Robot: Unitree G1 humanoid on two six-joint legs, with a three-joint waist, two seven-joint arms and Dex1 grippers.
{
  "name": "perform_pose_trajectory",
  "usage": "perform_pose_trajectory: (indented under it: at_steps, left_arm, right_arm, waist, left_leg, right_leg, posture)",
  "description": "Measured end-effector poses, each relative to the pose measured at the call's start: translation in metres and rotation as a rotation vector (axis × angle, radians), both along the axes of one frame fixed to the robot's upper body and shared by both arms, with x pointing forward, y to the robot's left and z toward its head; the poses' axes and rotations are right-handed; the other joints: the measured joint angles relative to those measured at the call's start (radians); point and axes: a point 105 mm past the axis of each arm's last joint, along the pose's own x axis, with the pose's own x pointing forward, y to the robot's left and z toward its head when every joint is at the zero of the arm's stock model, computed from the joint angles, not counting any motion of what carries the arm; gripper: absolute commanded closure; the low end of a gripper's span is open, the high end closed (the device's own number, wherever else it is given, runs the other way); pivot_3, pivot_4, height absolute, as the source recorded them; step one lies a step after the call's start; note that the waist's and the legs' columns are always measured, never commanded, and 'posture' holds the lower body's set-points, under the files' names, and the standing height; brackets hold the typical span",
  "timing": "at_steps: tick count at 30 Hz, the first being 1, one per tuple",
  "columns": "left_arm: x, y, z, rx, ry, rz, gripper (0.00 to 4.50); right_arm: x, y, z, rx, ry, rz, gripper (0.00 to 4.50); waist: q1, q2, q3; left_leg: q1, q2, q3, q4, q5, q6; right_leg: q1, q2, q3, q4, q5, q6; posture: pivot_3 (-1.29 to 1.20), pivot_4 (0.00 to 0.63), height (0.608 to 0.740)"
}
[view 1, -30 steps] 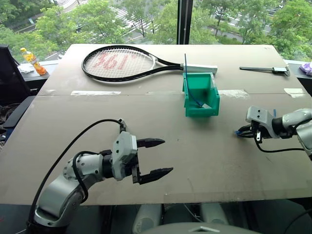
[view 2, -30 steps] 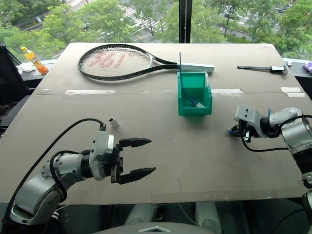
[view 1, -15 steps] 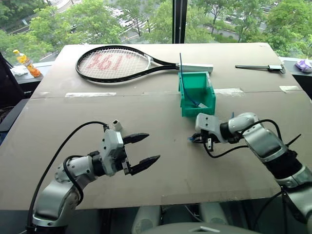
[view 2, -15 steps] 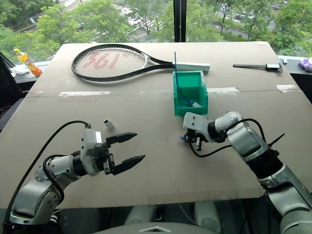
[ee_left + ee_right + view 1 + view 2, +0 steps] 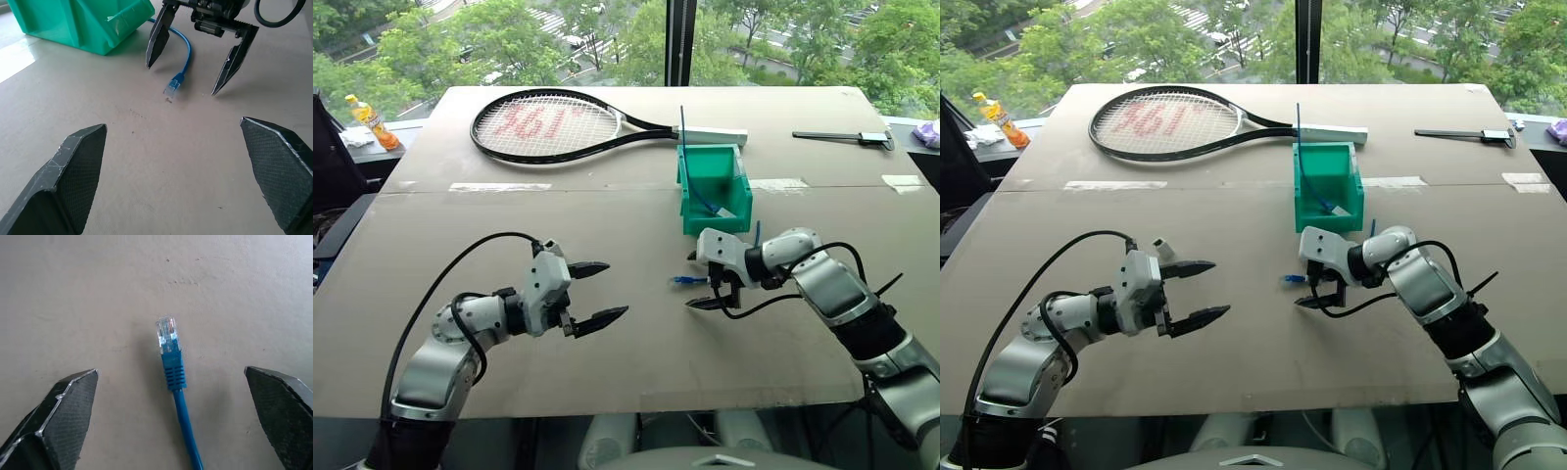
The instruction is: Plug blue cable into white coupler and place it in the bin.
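My left gripper picks up the blue cable by its clear plug next. The plug points toward that gripper, and this leaves the ribbed boot (image 5: pixel 688 280) free for my right gripper to take afterwards.
The blue cable (image 5: pixel 171 363) lies with its clear plug (image 5: pixel 171 88) on the table, just in front of the teal bin (image 5: pixel 735 196). My right gripper (image 5: pixel 693 282) is open, one finger on each side of the plug and neither touching it. The rest of the cable curves back behind that wrist. My left gripper (image 5: pixel 1218 287) hangs open and empty to the left, pointing at the plug. The white coupler (image 5: pixel 1162 247) stands on the table just behind the left gripper.
A tennis racket (image 5: pixel 548 125) lies across the back of the table. A stiff blue cable (image 5: pixel 682 127) sticks up out of the bin. A black tool (image 5: pixel 842 137) lies at the back right and a bottle (image 5: pixel 372 119) stands off the back left corner.
My right arm swung in from the far right to the spot before the bin. Its gripper then opened and let go of the blue cable. My left gripper moved slightly forward, staying open.
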Motion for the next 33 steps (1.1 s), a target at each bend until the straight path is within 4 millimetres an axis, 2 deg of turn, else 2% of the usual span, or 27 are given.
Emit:
perform_pose_trajectory:
  at_steps: [4,7,12,14,20,23,24,26,30,31,33]
  left_arm:
    - [0.012,-0.017,-0.003,0.005,-0.004,-0.079,0.00]
    - [0.022,-0.030,-0.007,0.023,0.000,-0.138,0.00]
    - [0.034,-0.046,-0.008,0.045,-0.011,-0.205,0.00]
    - [0.042,-0.051,-0.009,0.059,-0.021,-0.210,0.00]
    - [0.051,-0.067,-0.021,0.099,-0.032,-0.258,0.00]
    - [0.053,-0.071,-0.033,0.123,-0.003,-0.279,0.66]
    - [0.053,-0.072,-0.035,0.128,-0.003,-0.286,1.32]
    - [0.053,-0.076,-0.039,0.152,-0.004,-0.315,2.05]
    - [0.056,-0.077,-0.038,0.155,-0.015,-0.333,4.09]
    - [0.056,-0.078,-0.038,0.153,-0.018,-0.339,4.42]
    - [0.054,-0.078,-0.038,0.154,-0.016,-0.352,4.42]
  right_arm:
    - [-0.020,-0.021,0.020,0.151,-0.103,-0.064,0.03]
    - [-0.034,-0.044,0.017,0.201,-0.162,-0.190,0.03]
    - [-0.056,-0.065,0.017,0.257,-0.201,-0.354,0.03]
    - [-0.069,-0.078,0.008,0.235,-0.197,-0.438,0.03]
    - [-0.090,-0.090,0.004,0.240,-0.211,-0.551,0.03]
    - [-0.097,-0.097,-0.001,0.204,-0.217,-0.594,0.00]
    - [-0.098,-0.098,-0.002,0.197,-0.216,-0.597,0.00]
    - [-0.101,-0.099,-0.003,0.185,-0.218,-0.605,0.00]
    - [-0.101,-0.098,0.001,0.187,-0.242,-0.617,0.00]
    - [-0.100,-0.097,0.003,0.190,-0.254,-0.619,0.00]
    - [-0.097,-0.097,0.006,0.205,-0.266,-0.635,0.00]
  waist:
    - [0.004,0.000,0.000]
    - [0.003,0.000,0.000]
    - [0.002,0.000,0.000]
    - [0.003,0.000,0.000]
    - [0.002,0.000,0.000]
    - [0.000,-0.001,0.000]
    - [0.001,-0.001,0.000]
    - [0.002,-0.001,-0.001]
    - [0.002,-0.001,-0.001]
    - [0.002,-0.001,-0.001]
    - [0.002,-0.001,-0.001]
  left_leg:
    - [-0.001,0.000,-0.001,0.000,0.000,0.000]
    - [-0.002,0.000,-0.001,0.001,0.000,0.000]
    - [-0.001,0.001,0.000,0.002,0.000,0.000]
    - [-0.001,0.001,-0.001,0.002,0.000,0.000]
    - [0.002,0.001,0.001,0.002,0.000,0.000]
    - [0.002,0.001,0.002,0.002,0.000,0.000]
    - [0.002,0.001,0.002,0.002,0.000,0.000]
    - [0.003,0.001,0.002,0.002,0.000,0.000]
    - [0.002,0.001,0.002,0.002,0.000,0.000]
    - [0.002,0.001,0.002,0.002,0.000,0.000]
    - [0.002,0.001,0.002,0.002,0.000,0.000]
  right_leg:
    - [0.000,0.000,-0.001,0.000,0.002,0.003]
    - [0.000,0.001,-0.001,0.000,0.002,0.003]
    - [0.000,0.002,0.000,0.002,0.001,0.003]
    - [0.001,0.003,0.000,0.002,0.000,0.004]
    - [0.002,0.003,0.001,0.002,-0.001,0.005]
    - [0.002,0.003,0.002,0.002,-0.003,0.004]
    - [0.002,0.003,0.002,0.002,-0.003,0.004]
    - [0.003,0.003,0.002,0.002,-0.003,0.004]
    - [0.003,0.003,0.002,0.002,-0.003,0.004]
    - [0.003,0.003,0.002,0.002,-0.003,0.004]
    - [0.003,0.003,0.002,0.002,-0.003,0.004]
  posture:
    - [0.00,0.150,0.740]
    - [0.00,0.150,0.740]
    - [0.00,0.150,0.740]
    - [0.00,0.150,0.740]
    - [0.00,0.150,0.740]
    - [0.00,0.150,0.740]
    - [0.00,0.150,0.740]
    - [0.00,0.150,0.740]
    - [0.00,0.150,0.740]
    - [0.00,0.150,0.740]
    - [0.00,0.150,0.740]
